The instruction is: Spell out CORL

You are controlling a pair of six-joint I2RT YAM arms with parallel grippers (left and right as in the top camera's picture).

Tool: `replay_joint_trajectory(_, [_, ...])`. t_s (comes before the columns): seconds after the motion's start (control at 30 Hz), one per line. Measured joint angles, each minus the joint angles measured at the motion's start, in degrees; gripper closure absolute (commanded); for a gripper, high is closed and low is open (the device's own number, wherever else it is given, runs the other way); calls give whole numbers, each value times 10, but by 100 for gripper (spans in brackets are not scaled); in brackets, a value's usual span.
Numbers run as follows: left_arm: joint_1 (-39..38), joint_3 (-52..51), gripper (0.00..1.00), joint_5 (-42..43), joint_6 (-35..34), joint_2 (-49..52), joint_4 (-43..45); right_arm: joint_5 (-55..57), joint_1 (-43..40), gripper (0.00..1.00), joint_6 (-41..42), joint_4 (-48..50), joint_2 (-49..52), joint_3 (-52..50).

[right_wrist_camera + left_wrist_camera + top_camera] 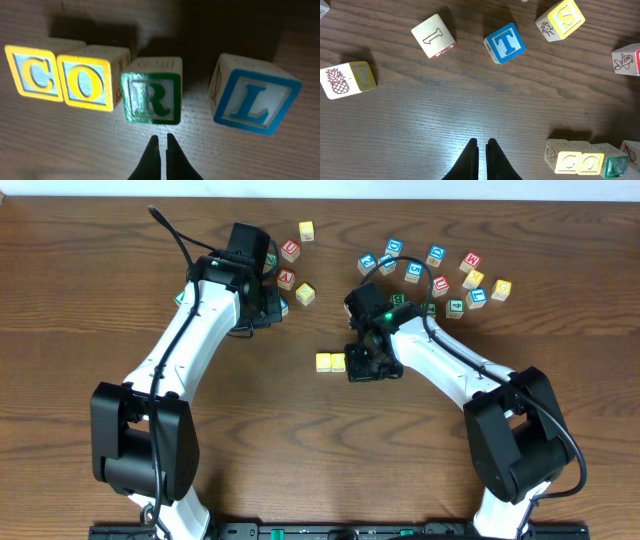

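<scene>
The C cube [568, 162] would stay in the row if the robot lifted its left gripper now, because the left gripper's closed fingers are above wood short of the cube.
In the right wrist view four cubes stand in a row on the wood. The yellow C cube [32, 75] and yellow O cube [85, 84] touch, and the green R cube [152, 97] sits close beside the O. The blue L cube [255, 100] stands apart to the right, slightly turned. My right gripper [162, 137] is shut and empty just in front of the R. From overhead, only the two yellow cubes [331, 362] show beside the right gripper [365, 365]. My left gripper [482, 142] is shut and empty over bare wood, with the C cube [568, 162] at its lower right.
Several loose letter cubes [440, 275] lie scattered at the back right. A few more [290, 252] sit by the left arm. Ahead of the left gripper are a blue T cube [505, 43], a yellow S cube [563, 19], a white cube [434, 36] and a pineapple cube [347, 79].
</scene>
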Motion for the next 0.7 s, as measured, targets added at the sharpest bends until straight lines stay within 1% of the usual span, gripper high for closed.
replay_joint_trajectory(0.13, [0,0,93,0,0,0,0,0,0,99,4,15,1,0])
replay_joint_trajectory(0.7, [0,0,93,0,0,0,0,-3,0,99,6,14,14,0])
